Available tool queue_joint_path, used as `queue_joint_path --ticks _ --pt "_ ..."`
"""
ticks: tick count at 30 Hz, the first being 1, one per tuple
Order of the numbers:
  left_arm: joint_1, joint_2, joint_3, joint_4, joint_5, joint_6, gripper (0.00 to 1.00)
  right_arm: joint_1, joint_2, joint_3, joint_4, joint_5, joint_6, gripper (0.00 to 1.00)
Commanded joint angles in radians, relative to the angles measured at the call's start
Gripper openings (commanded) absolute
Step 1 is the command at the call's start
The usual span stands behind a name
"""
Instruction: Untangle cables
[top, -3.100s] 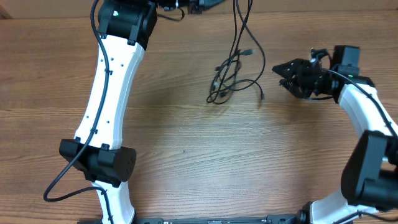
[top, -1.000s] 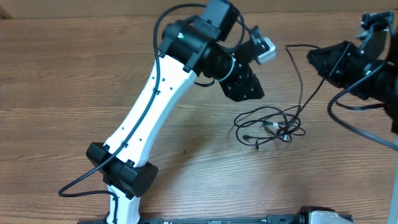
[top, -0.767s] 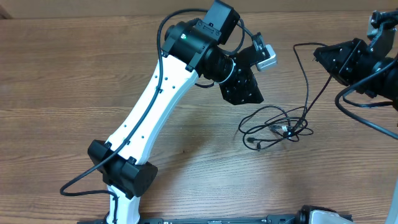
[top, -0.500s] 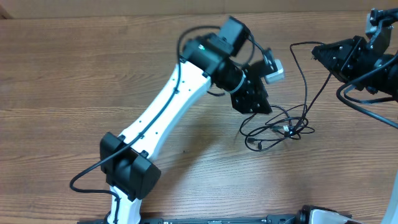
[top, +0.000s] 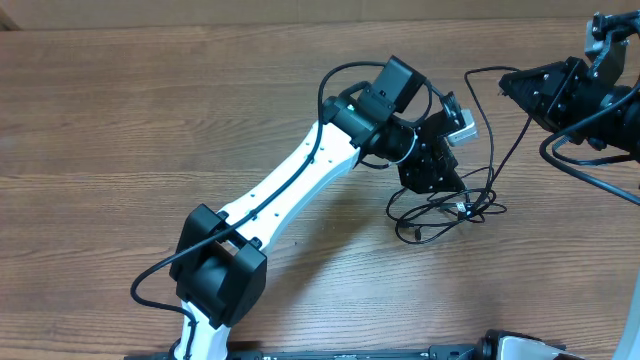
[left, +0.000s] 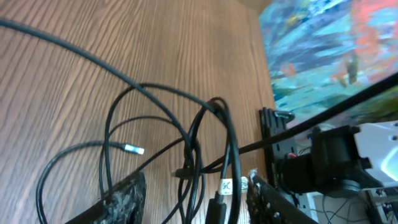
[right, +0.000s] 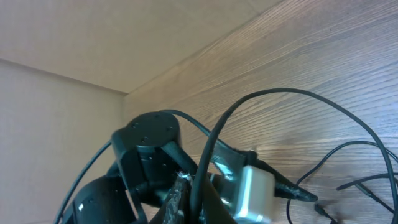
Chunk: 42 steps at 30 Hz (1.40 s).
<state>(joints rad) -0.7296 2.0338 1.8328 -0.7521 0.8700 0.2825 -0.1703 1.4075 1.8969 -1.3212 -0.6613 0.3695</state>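
I will pull the cables apart next, so my left gripper will grab the looped cable at the tangle's edge, opposite my right gripper's piece of cable.
The cables lie as a loose black tangle on the wooden table, right of centre. One strand rises from the tangle to my right gripper at the upper right, which is shut on it. My left gripper hovers at the tangle's upper left edge. In the left wrist view the looped cables run between the fingers, which stand apart on either side of them. A silver plug end lies inside a loop. In the right wrist view the cable arcs away from my right gripper.
My left arm's white link crosses the table diagonally from the bottom left. The table's edge, with a black arm base beyond it, shows on the right in the left wrist view. My left arm's wrist fills the lower left of the right wrist view.
My left arm has swung right and down until its gripper sits over the tangle. The right gripper rose well up with its strand, then held still.
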Motion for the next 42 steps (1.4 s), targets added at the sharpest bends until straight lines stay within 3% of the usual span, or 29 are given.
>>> queue_joint_path --ticks 1,9,15,21,22,23,25,35,42 --pt "-0.036 0.008 -0.022 0.006 -0.089 -0.058 0.51 -0.006 -0.003 0.018 0.006 -0.015 -0.007 0.04" --pt "-0.085 0.009 -0.027 0.003 -0.2 -0.095 0.45 -0.006 -0.003 0.018 -0.001 -0.015 -0.007 0.04" --pt "-0.082 0.025 -0.027 -0.002 -0.209 -0.108 0.39 -0.006 -0.003 0.018 -0.009 -0.015 -0.007 0.04" --pt "-0.084 0.065 -0.027 0.001 -0.197 -0.134 0.39 -0.006 -0.003 0.018 -0.009 -0.014 -0.007 0.04" --pt "-0.084 0.071 -0.027 0.002 -0.197 -0.134 0.37 -0.006 -0.003 0.018 -0.009 -0.014 -0.007 0.04" --pt "-0.084 0.077 -0.027 0.001 -0.198 -0.134 0.29 -0.006 -0.003 0.018 -0.01 -0.014 -0.007 0.04" --pt "-0.081 0.084 -0.027 0.002 -0.198 -0.135 0.04 -0.006 -0.003 0.018 -0.01 -0.014 -0.007 0.04" --pt "0.055 0.035 0.028 -0.016 -0.189 -0.319 0.04 -0.009 -0.003 0.018 -0.027 0.085 0.003 0.04" --pt "0.159 -0.07 0.03 -0.059 -0.22 -0.343 0.04 -0.039 -0.002 0.013 -0.029 0.164 0.024 0.04"
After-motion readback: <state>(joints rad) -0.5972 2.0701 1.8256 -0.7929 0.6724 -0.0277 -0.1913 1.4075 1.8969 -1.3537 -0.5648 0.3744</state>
